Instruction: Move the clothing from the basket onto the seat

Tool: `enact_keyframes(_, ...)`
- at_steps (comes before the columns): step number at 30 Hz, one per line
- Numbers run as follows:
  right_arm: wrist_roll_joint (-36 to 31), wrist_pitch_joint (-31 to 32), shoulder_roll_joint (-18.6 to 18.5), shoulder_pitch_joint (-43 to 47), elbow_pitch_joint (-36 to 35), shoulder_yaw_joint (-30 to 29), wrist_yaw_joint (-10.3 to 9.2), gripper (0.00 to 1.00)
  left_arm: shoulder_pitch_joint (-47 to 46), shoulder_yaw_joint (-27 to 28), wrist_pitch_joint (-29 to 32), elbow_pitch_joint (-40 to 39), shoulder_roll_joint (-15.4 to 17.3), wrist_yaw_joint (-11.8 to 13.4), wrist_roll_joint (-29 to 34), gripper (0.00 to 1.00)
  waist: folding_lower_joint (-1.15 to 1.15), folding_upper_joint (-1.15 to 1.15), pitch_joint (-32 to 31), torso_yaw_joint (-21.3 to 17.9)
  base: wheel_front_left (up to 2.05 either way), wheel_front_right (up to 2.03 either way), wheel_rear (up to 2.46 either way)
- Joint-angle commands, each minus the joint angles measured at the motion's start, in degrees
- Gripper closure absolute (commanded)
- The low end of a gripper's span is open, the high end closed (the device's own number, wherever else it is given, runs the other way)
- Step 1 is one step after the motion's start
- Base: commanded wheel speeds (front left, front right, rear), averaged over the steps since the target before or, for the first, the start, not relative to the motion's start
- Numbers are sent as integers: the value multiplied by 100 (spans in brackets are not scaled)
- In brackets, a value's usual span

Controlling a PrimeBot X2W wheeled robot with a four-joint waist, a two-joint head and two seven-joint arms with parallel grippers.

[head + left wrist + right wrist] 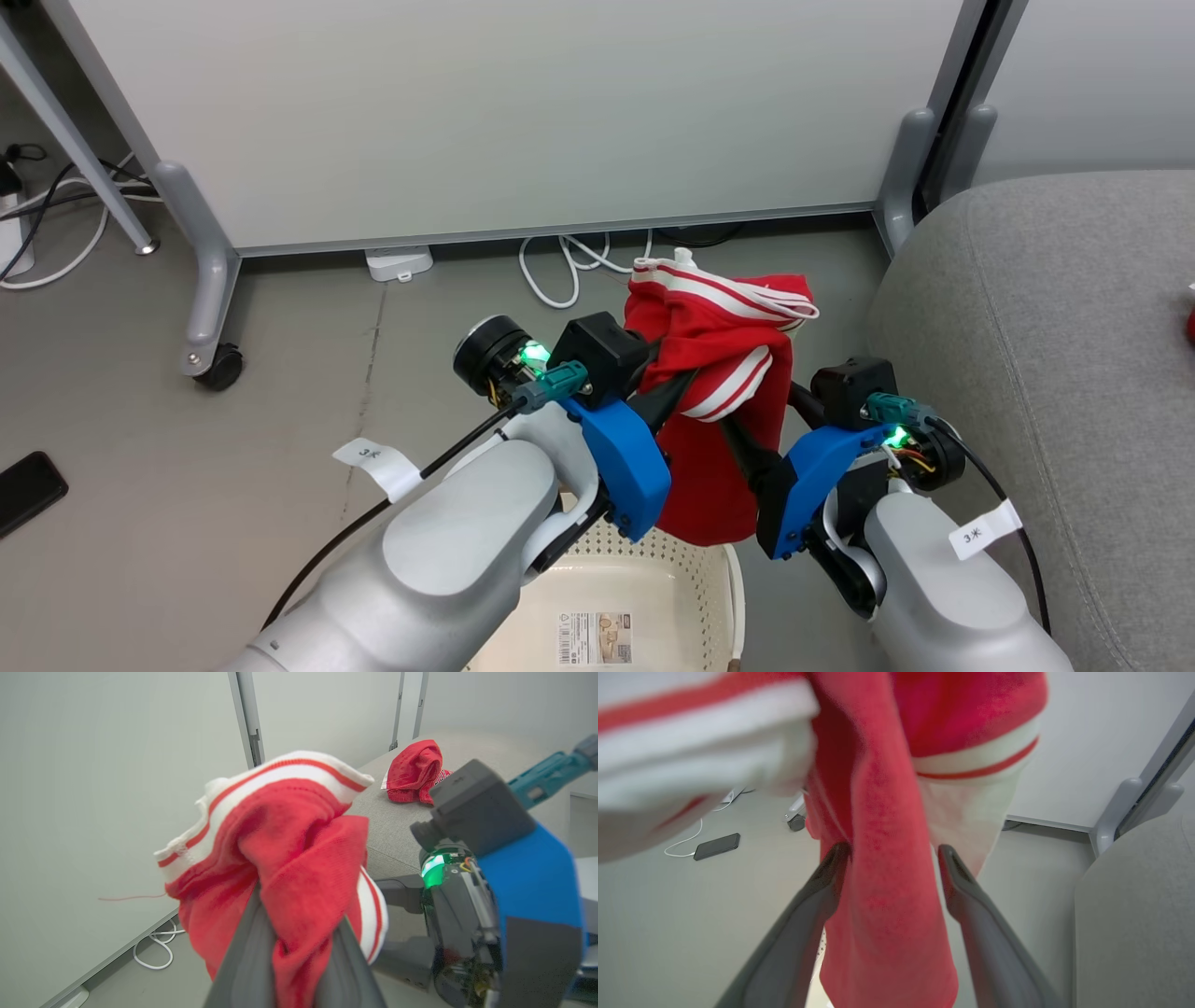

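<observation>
The red shorts need to be grabbed next by their drooping red fold (762,420) with my right gripper, to help carry the clothing onto the seat (1046,308).
My left gripper (301,905) is shut on the bunched red shorts with white stripes (719,373), holding them in the air above the cream perforated basket (653,579). The shorts (299,835) droop down between the two arms. My right gripper (893,854) stands open, and a fold of the shorts (887,905) hangs between its fingers without being squeezed. The grey seat (1046,308) lies to the right. A crumpled red jersey (413,770) rests on the seat (392,849). The basket's inside shows just a label on its bottom.
A white partition panel (523,112) on castor feet (219,366) stands behind, with white cables (560,266) under it. A black phone (28,490) lies on the grey floor at the left. The seat's rounded edge (1134,928) is close to my right arm.
</observation>
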Motion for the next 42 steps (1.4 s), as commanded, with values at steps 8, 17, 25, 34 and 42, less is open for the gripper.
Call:
enact_keyframes(8,517,-490,-8,-513,869,444,3,100,-67,-88,-97,43,-9,0,-138,100,-1,0,-88,72,0,0,0)
enact_keyframes(17,928,-791,-8,-691,1277,815,3,100,6,-106,-157,109,22,3,-231,100,-1,0,-231,14,0,0,0)
enact_keyframes(25,1212,-931,-8,-823,1441,1011,3,100,79,-131,-204,114,27,45,-259,0,-1,0,-269,-35,0,0,0)
enact_keyframes(34,1293,-1007,-8,-930,1571,972,3,100,402,-13,-405,-56,210,122,-368,0,-1,0,-321,-76,0,0,0)
enact_keyframes(42,1140,-1014,-54,-817,1327,726,3,100,1040,385,-596,-444,513,410,-454,0,-1,0,-318,-121,0,0,0)
